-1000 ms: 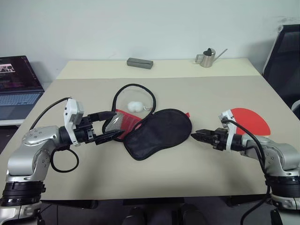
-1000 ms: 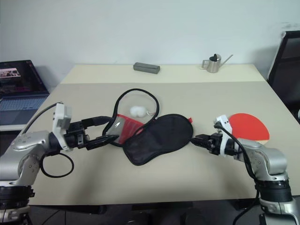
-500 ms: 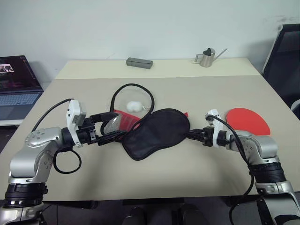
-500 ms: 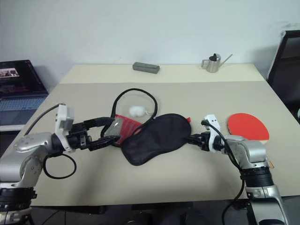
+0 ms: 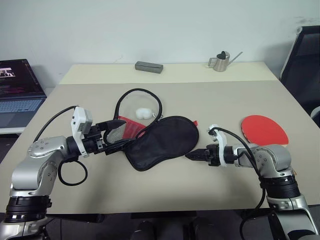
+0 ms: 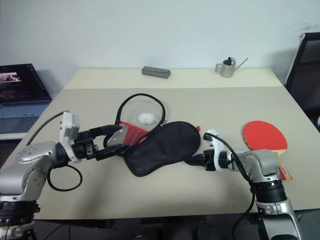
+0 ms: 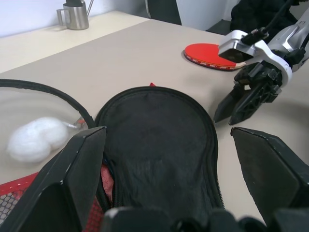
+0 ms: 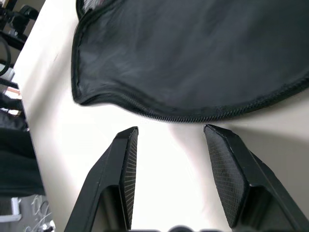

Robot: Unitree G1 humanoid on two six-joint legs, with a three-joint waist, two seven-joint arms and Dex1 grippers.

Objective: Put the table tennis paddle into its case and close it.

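Observation:
The case needs to be ready for the paddle, so I should next grab the black flap by its zipper rim (image 8: 193, 117) with my right gripper.
The case (image 5: 162, 141) lies black side up mid-table, with its red mesh part (image 5: 128, 126) toward my left arm. My left gripper (image 5: 120, 134) is open wide, its fingers (image 7: 79, 176) standing either side of the case's narrow end without pinching it. My right gripper (image 5: 189, 156) is open and empty, low over the table. Its fingertips (image 8: 128, 145) are just short of the case's zipper rim (image 8: 193, 117). The table tennis paddle (image 5: 264, 129) lies flat, red face up, to the right beyond my right arm.
A small white ball (image 5: 145, 113) sits inside a black loop (image 5: 142, 91) behind the case. At the table's far edge are a grey box (image 5: 149, 67) and a metal watering can (image 5: 220, 62). A laptop (image 5: 17, 90) stands off to the left, a black chair (image 5: 302, 55) to the right.
My right gripper has swung left and down to the case's near edge, uncovering the paddle behind it. The left gripper has kept still.

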